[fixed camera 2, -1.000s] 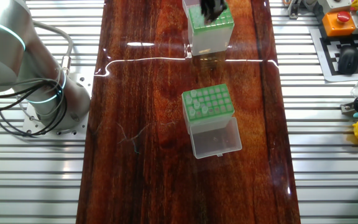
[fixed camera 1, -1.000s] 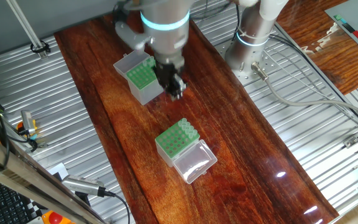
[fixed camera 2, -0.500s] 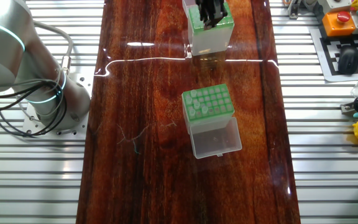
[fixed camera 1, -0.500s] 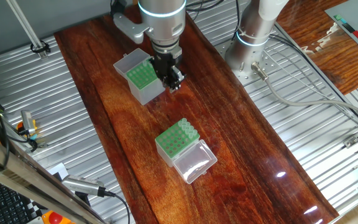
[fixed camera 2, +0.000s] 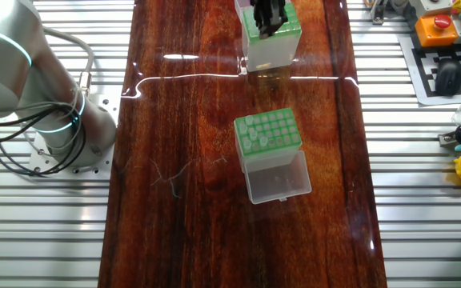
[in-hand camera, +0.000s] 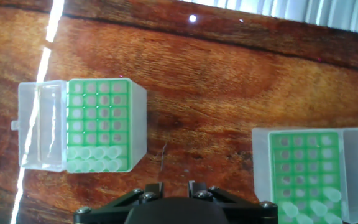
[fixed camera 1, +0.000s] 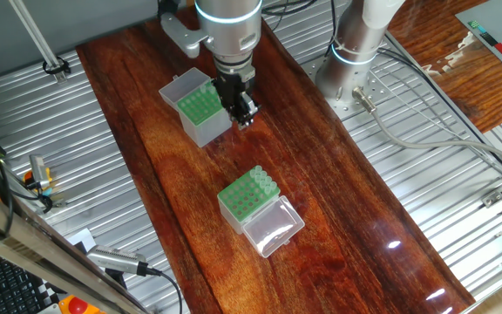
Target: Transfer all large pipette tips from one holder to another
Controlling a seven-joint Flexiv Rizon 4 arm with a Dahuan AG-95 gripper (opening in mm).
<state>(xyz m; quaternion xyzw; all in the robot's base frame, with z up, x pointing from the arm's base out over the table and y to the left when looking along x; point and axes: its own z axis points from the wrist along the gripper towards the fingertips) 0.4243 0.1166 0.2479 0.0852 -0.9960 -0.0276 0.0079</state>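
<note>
To transfer the large pipette tip, my gripper will next grab its open upper end. The holder's green plate closes around everything below.
The taller grey-sided holder point(fixed camera 1: 200, 112) point(fixed camera 2: 269, 36) stands at the far end of the wooden table. In the hand view this holder point(in-hand camera: 303, 174) still has large pipette tips point(in-hand camera: 309, 208) in its lower rows. The shorter box with the clear lid point(fixed camera 1: 249, 202) point(fixed camera 2: 267, 138) point(in-hand camera: 98, 124) sits mid-table, with several tips point(in-hand camera: 95, 158) point(fixed camera 2: 247, 134) along one edge. My gripper point(fixed camera 1: 240, 112) point(fixed camera 2: 267, 20) point(in-hand camera: 174, 186) hangs at the taller holder's right edge, above its green plate. Its fingers stand slightly apart with nothing between them.
The shorter box's clear lid point(fixed camera 1: 273, 228) point(fixed camera 2: 278, 178) lies folded open on the table. A second arm's base point(fixed camera 1: 356, 52) point(fixed camera 2: 62, 120) stands beside the wooden top. Ribbed metal panels point(fixed camera 1: 460, 218) flank the table, and cables point(fixed camera 1: 425, 139) run at the right.
The gripper has shifted slightly back, level, by the taller holder's right edge. Both boxes have stayed put.
</note>
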